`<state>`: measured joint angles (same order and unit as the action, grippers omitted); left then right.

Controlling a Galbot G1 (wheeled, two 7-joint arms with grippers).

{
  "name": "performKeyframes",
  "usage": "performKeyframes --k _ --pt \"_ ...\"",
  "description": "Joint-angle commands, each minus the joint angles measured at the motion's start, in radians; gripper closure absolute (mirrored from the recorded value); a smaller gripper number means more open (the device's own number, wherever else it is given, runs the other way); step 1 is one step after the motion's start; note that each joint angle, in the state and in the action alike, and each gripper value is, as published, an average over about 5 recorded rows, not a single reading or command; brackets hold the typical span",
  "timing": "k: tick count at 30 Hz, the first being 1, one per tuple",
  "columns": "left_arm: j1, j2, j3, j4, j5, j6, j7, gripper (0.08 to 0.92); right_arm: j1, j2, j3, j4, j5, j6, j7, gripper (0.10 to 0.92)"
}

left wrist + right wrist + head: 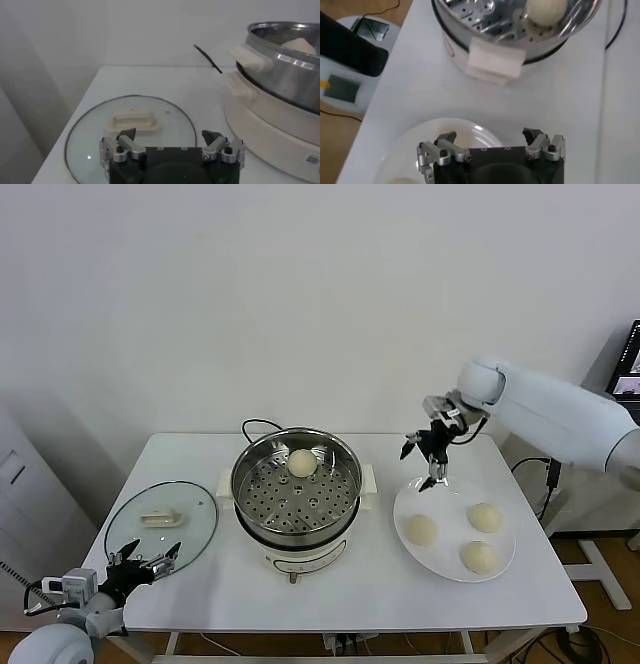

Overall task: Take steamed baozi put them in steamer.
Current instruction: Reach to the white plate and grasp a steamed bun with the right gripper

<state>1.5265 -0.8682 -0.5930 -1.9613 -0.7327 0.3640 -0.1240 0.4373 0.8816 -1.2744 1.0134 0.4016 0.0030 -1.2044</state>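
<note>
Next, my right gripper grabs the baozi nearest the steamer by its rounded sides, and that baozi then fills more of the steamer's perforated tray (290,499).
The steel steamer (297,484) stands on its cream base at the table's middle. One cream-white baozi (302,462) lies on its perforated tray, also seen in the right wrist view (546,10). Three baozi (421,529) (485,517) (480,557) lie on the white plate (452,572) to the right. My right gripper (424,456) is open and empty, in the air above the plate's far left edge, between plate and steamer (515,22). My left gripper (146,562) is open and empty, low at the table's front left corner by the glass lid.
The round glass lid (160,522) with a cream handle lies flat left of the steamer, also in the left wrist view (132,125). A black cord (258,425) runs behind the steamer. The plate's rim (410,135) shows under the right gripper.
</note>
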Motion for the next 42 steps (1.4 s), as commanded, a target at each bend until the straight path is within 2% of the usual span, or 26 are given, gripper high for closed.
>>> performKeyframes --k 1,28,32,42 --pt "0.001 0.000 -0.001 -0.001 0.000 -0.001 0.000 0.177 -0.079 -0.027 -0.014 0.019 -0.002 -0.062 0.035 0.203" --pt "0.010 -0.007 0.003 0.000 0.003 -0.001 0.001 0.177 -0.272 0.012 0.146 -0.068 -0.195 -0.068 0.088 0.212" --pt "0.011 -0.007 0.004 -0.001 0.003 -0.002 0.001 0.177 -0.287 0.015 0.165 -0.076 -0.210 -0.068 0.097 0.260" --pt "0.011 -0.005 0.005 -0.001 0.004 -0.001 0.001 0.177 -0.306 0.017 0.194 -0.073 -0.221 -0.069 0.107 0.495"
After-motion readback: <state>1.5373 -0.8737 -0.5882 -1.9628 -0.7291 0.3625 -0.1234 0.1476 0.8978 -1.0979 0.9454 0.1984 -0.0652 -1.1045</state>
